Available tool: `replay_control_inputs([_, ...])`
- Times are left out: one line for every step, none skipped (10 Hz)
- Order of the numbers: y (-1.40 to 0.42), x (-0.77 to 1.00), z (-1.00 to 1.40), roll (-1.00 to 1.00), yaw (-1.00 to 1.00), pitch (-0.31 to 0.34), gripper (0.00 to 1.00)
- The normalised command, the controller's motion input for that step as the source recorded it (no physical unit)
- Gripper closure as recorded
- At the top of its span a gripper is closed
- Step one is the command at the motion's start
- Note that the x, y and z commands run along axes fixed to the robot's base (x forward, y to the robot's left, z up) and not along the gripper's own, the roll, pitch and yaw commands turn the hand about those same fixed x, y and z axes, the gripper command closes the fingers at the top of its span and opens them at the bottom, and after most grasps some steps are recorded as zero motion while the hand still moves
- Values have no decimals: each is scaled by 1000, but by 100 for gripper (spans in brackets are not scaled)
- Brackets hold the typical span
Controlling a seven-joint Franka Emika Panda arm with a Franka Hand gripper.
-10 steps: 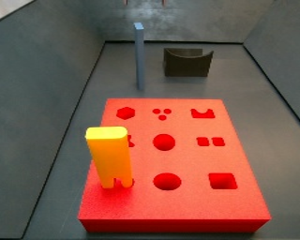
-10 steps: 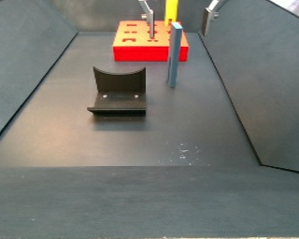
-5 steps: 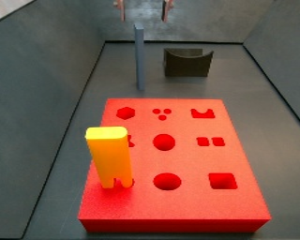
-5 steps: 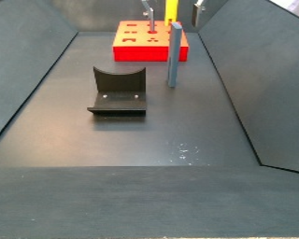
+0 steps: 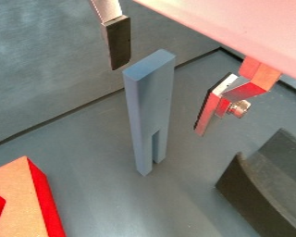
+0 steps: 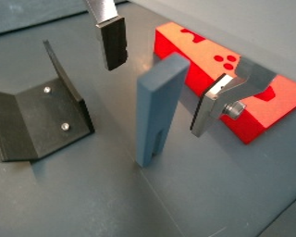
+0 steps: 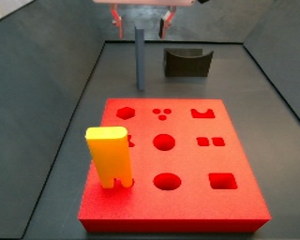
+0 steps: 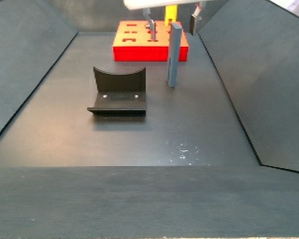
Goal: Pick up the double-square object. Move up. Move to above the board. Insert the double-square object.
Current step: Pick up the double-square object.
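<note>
My gripper takes hold of the double-square object by its plain upper end next, leaving its forked end free to enter the board [image 7: 187, 159].
The double-square object [image 7: 140, 56] is a tall grey-blue bar standing upright on the floor behind the board [image 7: 187, 159], its forked end down. It shows in both wrist views [image 5: 148, 111] [image 6: 161, 111] and in a side view [image 8: 175, 56]. My gripper [image 7: 142, 23] is open and straddles the bar's top end, one finger on each side, not touching it [image 5: 161, 97] [image 6: 157, 97] [image 8: 174, 17]. The red board also shows beside the bar [image 6: 188, 51] [image 8: 146, 42].
A yellow block [image 7: 109, 157] stands in the board's front left corner. The dark fixture [image 7: 187, 62] stands on the floor to one side of the bar, also seen in a wrist view [image 6: 40, 111] and a side view [image 8: 117, 91]. Grey walls enclose the floor.
My gripper has come down from the top of the side views and now has its open fingers on either side of the bar's top. The bar has not moved.
</note>
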Motion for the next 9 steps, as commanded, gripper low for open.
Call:
replay_control_inputs([0,-46,-120,153,91,0,0])
replay_control_inputs([0,-20,-69,197,83,0,0])
replay_control_inputs([0,-23,-63,113,0,0,0])
replay_control_inputs([0,0,0,0,0,0,0])
replay_control_inputs([0,0,0,0,0,0,100])
replay_control_inputs([0,0,0,0,0,0,100])
replay_control_inputs([0,0,0,0,0,0,100])
replay_control_inputs([0,0,0,0,0,0,100])
replay_control_inputs([0,0,0,0,0,0,100])
